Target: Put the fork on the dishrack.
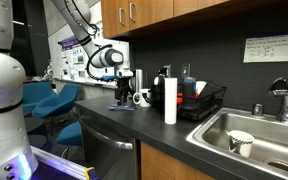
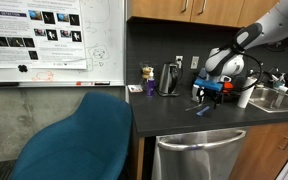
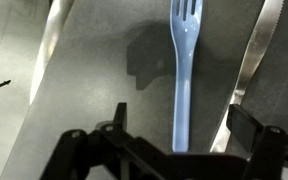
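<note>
My gripper moves lower next before it closes on the fork. The handle [image 3: 182, 116] lies flat on the counter, lined up between but below my fingers, so closing now would miss.
The bluish-purple fork [image 3: 184, 70] lies flat on the dark counter, tines pointing to the top of the wrist view. It shows small in both exterior views [image 1: 120, 106] [image 2: 204, 108]. My gripper [image 3: 181, 122] is open and hangs just above the fork, one finger on each side of the handle, touching nothing. It also shows in both exterior views [image 1: 124, 88] [image 2: 212, 93]. The black wire dishrack [image 1: 206, 101] stands further along the counter, beyond the paper-towel roll [image 1: 170, 103] and next to the sink.
A white mug [image 1: 142, 98] [image 2: 194, 88] stands close beside the gripper. A shiny metal table knife lies to the right of the fork [image 3: 254, 55] in the wrist view. A kettle [image 2: 169, 78] stands at the back wall. The steel sink [image 1: 269, 135] holds a white cup. A blue chair [image 2: 84, 140] stands before the counter.
</note>
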Controlling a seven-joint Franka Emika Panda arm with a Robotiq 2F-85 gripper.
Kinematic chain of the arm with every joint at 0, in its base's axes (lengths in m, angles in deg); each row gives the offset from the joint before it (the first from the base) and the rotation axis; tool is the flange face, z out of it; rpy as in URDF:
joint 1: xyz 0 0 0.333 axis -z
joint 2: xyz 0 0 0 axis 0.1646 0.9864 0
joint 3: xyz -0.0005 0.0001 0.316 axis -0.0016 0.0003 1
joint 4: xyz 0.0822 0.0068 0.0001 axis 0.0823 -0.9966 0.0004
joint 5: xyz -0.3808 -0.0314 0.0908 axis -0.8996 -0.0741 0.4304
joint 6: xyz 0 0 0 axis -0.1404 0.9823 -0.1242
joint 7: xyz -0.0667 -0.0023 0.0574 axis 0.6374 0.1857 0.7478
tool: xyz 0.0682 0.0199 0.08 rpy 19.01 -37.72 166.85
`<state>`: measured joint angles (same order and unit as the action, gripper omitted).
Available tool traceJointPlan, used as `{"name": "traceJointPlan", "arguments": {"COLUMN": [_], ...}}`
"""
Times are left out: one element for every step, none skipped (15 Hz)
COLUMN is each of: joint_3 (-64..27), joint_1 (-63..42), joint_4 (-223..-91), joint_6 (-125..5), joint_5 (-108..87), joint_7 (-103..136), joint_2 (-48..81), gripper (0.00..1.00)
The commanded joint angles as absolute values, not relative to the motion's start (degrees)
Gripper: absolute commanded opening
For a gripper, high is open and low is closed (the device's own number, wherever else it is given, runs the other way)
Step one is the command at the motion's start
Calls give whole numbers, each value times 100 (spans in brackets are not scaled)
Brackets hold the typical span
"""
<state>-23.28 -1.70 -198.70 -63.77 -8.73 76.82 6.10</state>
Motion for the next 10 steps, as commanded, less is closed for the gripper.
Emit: {"name": "traceJointPlan", "arguments": {"joint_3": [-2386, -2386, -2383, -2385, -2386, -2383, -2384, -2392, -2402, -2413], "joint_1": [-264, -274, -281, -293, -306, -312, -315, -317, -312, -305], "joint_4": [-19803, -19792, -19778, -19769, -19766, -19759, -19756, -19743, -19716, -19698], "joint_6": [-6393, -6383, -6367, -6357, -6359, -6338, -6348, -6337, -6322, -6311], "joint_5": [-1137, -1218, -1251, -1304, -1338, -1333, -1297, -1285, -1266, -1265], "joint_7": [8015, 8104, 8148, 8205, 8250, 8250, 8258, 8270, 8266, 8264], "joint_2": [684, 726, 766, 799, 832, 852, 863, 867, 889, 895], "gripper": [100, 100, 100, 100, 100, 100, 100, 100, 100, 100]}}
